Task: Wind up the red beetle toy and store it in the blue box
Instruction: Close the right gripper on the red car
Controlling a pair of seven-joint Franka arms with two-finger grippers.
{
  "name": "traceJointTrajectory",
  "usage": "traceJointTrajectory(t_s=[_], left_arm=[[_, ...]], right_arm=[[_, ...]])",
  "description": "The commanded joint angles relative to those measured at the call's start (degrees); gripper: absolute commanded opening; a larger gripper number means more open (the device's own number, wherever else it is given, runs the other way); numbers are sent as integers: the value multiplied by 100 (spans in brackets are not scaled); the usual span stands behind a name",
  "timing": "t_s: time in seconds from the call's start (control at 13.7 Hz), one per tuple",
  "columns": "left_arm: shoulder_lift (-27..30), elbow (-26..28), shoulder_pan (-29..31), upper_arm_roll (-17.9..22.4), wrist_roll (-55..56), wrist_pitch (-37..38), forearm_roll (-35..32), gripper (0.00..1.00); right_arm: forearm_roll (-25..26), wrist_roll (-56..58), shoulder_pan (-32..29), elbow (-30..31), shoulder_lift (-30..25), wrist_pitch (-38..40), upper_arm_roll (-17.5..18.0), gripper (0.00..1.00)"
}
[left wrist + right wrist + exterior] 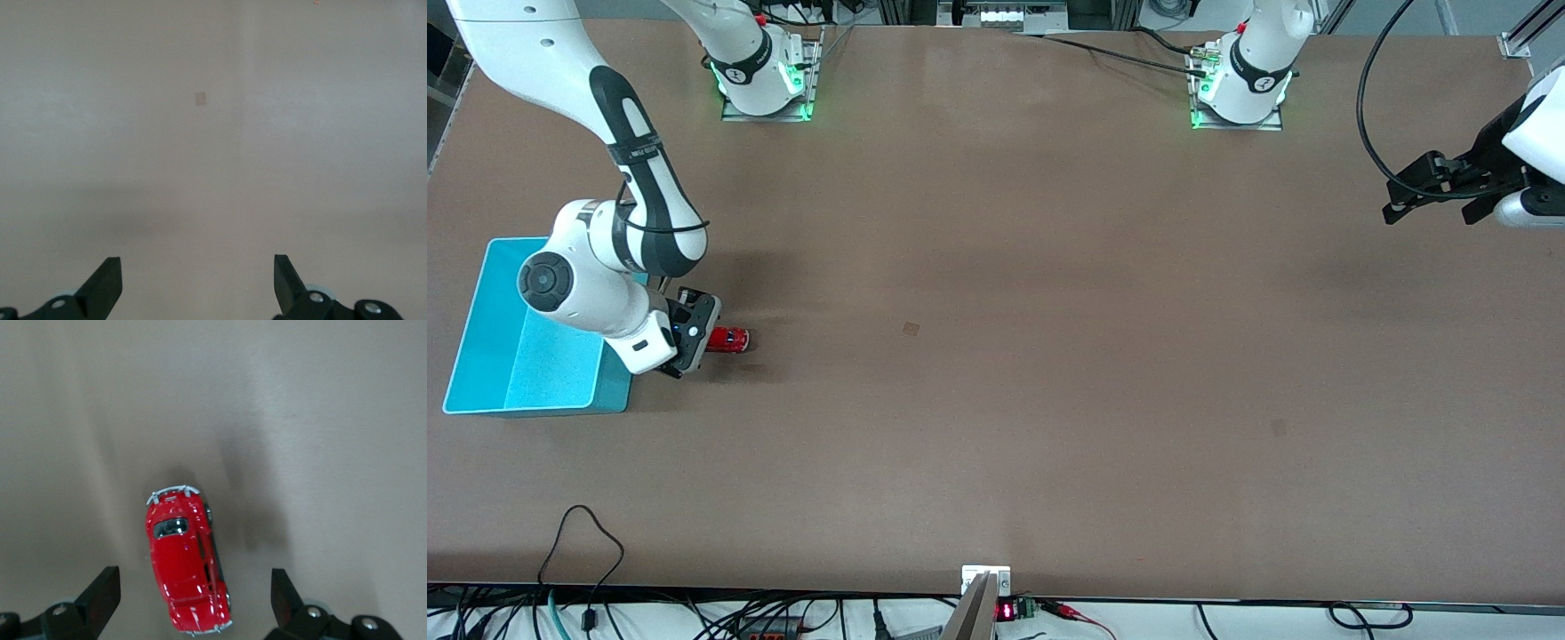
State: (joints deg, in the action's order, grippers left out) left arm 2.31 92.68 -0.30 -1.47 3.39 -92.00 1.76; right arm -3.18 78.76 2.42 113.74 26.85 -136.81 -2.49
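Observation:
The red beetle toy needs to be wound and stored in the blue box (534,411). My right gripper will next pick it up by its body (727,340).
The red beetle toy (729,340) stands on the table beside the blue box (534,411), toward the table's middle from it. My right gripper (698,342) is low over the toy and open. In the right wrist view the toy (187,563) lies lengthwise between the fingers of the right gripper (193,597), with gaps on both sides and no touch. The box holds nothing that I can see; the right arm covers part of it. My left gripper (1432,200) is open and empty, held in the air over the left arm's end of the table; the left wrist view (198,280) shows only bare table beneath it.
A small square mark (911,328) is on the brown table near its middle; it also shows in the left wrist view (200,99). Cables and a small device (987,582) lie along the table's edge nearest the front camera.

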Motion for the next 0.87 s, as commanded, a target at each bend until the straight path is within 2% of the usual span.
traceJointTrajectory(t_s=[0.0,0.51,0.66,0.73,0.8], left_arm=[[-108,-215,-50,15,56,112,-44,100],[-117,-241,-50,15,56,112,-44,100],[-117,-241,-50,15,56,112,-44,100],[-117,-241,-50,23,56,112,-44,100],[-117,-250,-50,23,56,112,-44,100]], right_arm=[[-51,464,-5,358,-31,-424,-6,100],[-51,632,13,465,145,-760,-6,99],[-51,649,13,465,101,-759,-6,67],[-59,580,22,465,57,-751,-6,34],[-51,597,57,465,5,-733,-6,24]])
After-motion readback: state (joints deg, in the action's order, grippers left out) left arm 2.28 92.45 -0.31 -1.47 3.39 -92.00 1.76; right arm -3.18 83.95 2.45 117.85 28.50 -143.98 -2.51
